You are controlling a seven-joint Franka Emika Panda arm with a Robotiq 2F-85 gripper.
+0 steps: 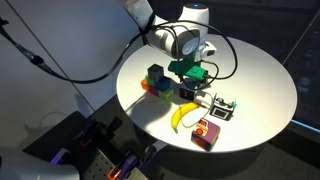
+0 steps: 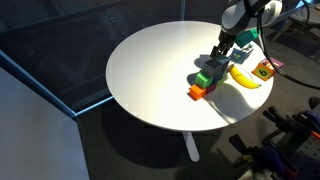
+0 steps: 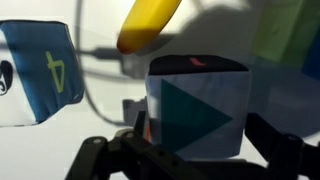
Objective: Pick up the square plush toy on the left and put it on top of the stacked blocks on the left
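I should next grab the square plush toy from above by its opposite sides, so its bottom is left free to sit on top of the stacked blocks.
The square plush toy (image 3: pixel 198 105) fills the middle of the wrist view, showing a white face with a dark green triangle and a black edge with a small red mark on top. My gripper (image 3: pixel 200 138) is open, with one dark finger on each side of the toy. Whether the fingers touch it I cannot tell. In both exterior views the gripper (image 1: pixel 192 88) (image 2: pixel 226 52) hangs low over the table and partly hides the toy. The stacked blocks (image 1: pixel 155 82) (image 2: pixel 205 80), blue-teal, green, red and orange, are piled just beside the gripper.
A yellow banana (image 1: pixel 184 116) (image 2: pixel 245 78) (image 3: pixel 150 25) lies close in front of the toy. A black-and-white cube (image 1: pixel 222 107) and a pink-red cube (image 1: pixel 208 133) sit near the round white table's edge (image 1: pixel 270 130). A blue face marked 4 (image 3: pixel 40 70) and a cable (image 3: pixel 90 60) are at the wrist view's left.
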